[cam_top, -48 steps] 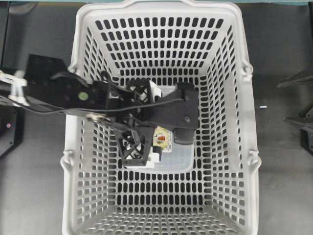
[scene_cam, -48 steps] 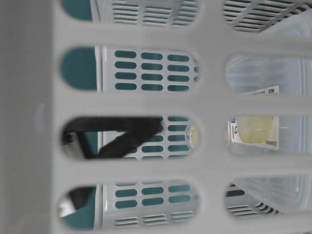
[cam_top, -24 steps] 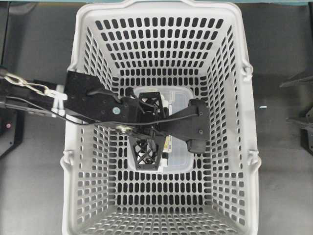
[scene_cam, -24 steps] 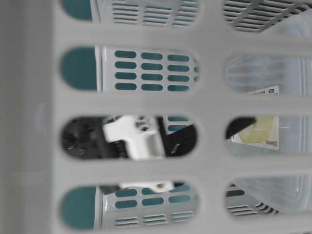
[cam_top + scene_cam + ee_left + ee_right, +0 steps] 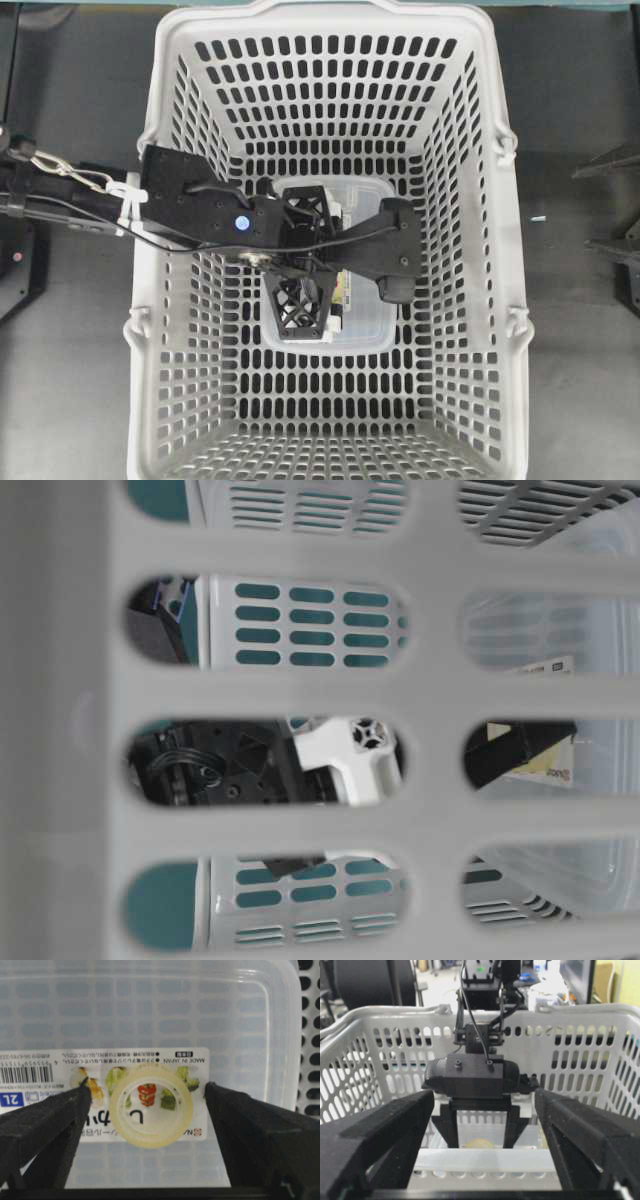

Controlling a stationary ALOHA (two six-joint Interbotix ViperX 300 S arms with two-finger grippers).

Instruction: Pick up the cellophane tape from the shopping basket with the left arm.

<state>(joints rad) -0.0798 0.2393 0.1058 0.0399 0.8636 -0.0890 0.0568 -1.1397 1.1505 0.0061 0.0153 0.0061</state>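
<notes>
My left gripper needs to close now, because its fingers reach down beside the cellophane tape on the printed label [image 5: 199, 1110] in the left wrist view.
The cellophane tape [image 5: 151, 1108], a small pale yellowish roll, lies flat on the printed label of a clear plastic box [image 5: 150, 1005] inside the light grey shopping basket [image 5: 478, 300]. My left gripper [image 5: 147, 1091] is open low over the box, with one black finger [image 5: 45, 1120] on each side of the roll, apart from it. In the overhead view the left gripper [image 5: 320, 258] hides the tape. The right wrist view shows the tape [image 5: 479, 1143] between the left fingers. My right gripper [image 5: 484, 1105] is open and empty outside the basket.
The clear box [image 5: 365, 322] fills the middle of the basket floor. The slotted basket walls [image 5: 380, 1045] rise all around the left gripper. The table-level view looks through a wall [image 5: 60, 720] at a white gripper part [image 5: 350, 760].
My left gripper has swung further over the clear box and lowered into the basket. Its fingers now straddle the tape. The right arm has not moved.
</notes>
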